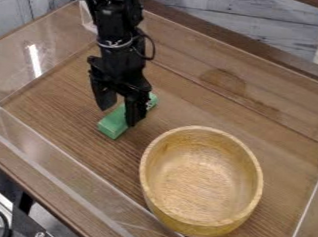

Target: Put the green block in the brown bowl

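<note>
I will next grab the long sides of the green block [115, 125] with my gripper, so it can go into the brown bowl [202, 179].
The green block [115, 125] lies flat on the wooden table, a bright green bar partly covered by the gripper. My gripper [116, 101] points straight down right over it, open, with one dark finger [96, 94] on its left side and the other at its right. I cannot tell whether the fingers touch it. The brown bowl [202, 179] is a wide light-tan wooden bowl with a thick rim, standing empty to the lower right of the block.
A clear plastic wall [65, 181] runs along the table's front and left edges. Grey boards [247, 20] stand behind the table at the back.
</note>
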Available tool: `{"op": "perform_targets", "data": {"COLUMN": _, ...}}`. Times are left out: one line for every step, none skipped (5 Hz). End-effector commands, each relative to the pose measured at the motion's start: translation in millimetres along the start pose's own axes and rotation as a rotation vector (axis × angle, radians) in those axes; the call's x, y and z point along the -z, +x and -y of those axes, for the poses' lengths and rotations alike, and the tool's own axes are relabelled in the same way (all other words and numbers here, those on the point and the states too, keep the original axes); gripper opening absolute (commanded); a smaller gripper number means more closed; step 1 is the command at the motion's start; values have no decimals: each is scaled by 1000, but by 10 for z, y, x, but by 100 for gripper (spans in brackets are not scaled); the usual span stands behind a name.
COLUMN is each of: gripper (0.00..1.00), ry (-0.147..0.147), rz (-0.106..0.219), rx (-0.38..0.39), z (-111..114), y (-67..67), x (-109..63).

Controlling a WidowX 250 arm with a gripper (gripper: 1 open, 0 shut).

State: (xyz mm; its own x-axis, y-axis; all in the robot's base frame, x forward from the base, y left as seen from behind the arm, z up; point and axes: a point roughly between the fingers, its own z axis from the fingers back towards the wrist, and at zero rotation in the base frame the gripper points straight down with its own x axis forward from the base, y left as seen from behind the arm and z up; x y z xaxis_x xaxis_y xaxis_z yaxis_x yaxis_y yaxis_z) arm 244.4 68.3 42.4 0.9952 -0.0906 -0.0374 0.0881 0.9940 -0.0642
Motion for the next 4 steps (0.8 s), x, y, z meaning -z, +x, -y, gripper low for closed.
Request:
{"op": "perform_targets", "data": {"gripper": 100, "ry": 12, "rz": 48, "rx": 7, "z": -15, "y": 118, "x": -85}}
{"op": "perform_targets", "data": {"gripper": 100, "ry": 3, "rz": 50, "rx": 1, "z": -16, "y": 133, "x": -61}}
{"op": "perform_targets", "data": {"gripper": 100, "ry": -5, "rz": 51, "rx": -5, "z": -20, "y": 141, "x": -52}}
{"op": "perform_targets", "data": {"gripper": 100, "ry": -13, "rz": 51, "rx": -11, "z": -25, "y": 147, "x": -48}}
